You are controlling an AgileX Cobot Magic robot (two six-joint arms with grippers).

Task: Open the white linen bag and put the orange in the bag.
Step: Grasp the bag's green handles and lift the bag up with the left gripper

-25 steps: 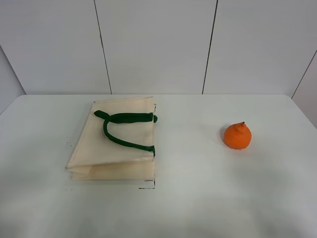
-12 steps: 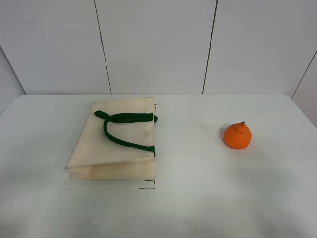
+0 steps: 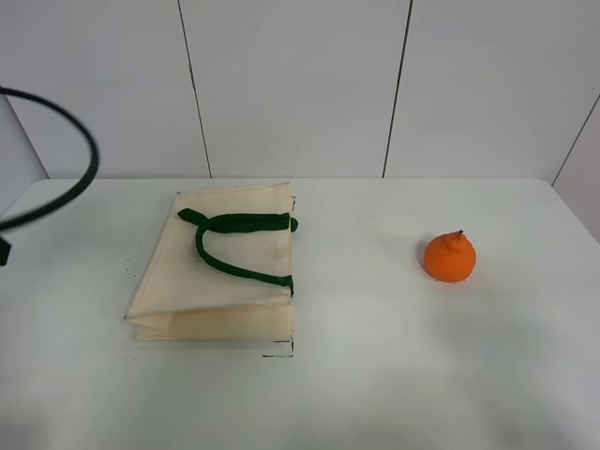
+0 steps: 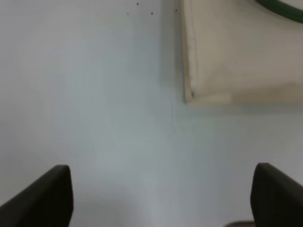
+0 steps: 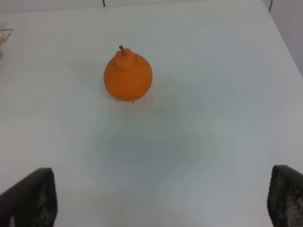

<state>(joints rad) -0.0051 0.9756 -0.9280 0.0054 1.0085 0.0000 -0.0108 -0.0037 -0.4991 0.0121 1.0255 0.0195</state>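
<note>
The white linen bag (image 3: 214, 281) needs to be opened, so my left gripper should grab the bag by its dark green handle (image 3: 234, 271) next.
The white linen bag (image 3: 214, 281) lies flat and closed on the left half of the table, its dark green handles (image 3: 232, 246) resting on top. One corner of it shows in the left wrist view (image 4: 236, 61). My left gripper (image 4: 163, 198) is open and empty above bare table, apart from that corner. The orange (image 3: 449, 257) stands upright on the right of the table, stem up. It also shows in the right wrist view (image 5: 128, 75). My right gripper (image 5: 158, 198) is open and empty, some way back from the orange. Neither gripper's fingers show in the exterior view.
A black cable (image 3: 86, 159) loops in at the left edge of the exterior view, with a dark piece of the left arm (image 3: 3, 249) below it. The white table (image 3: 375, 356) ends at a panelled wall (image 3: 300, 84) behind.
A black cable loop and a dark piece of the left arm have come into the exterior view at the left edge. The bag and the orange have not moved.
</note>
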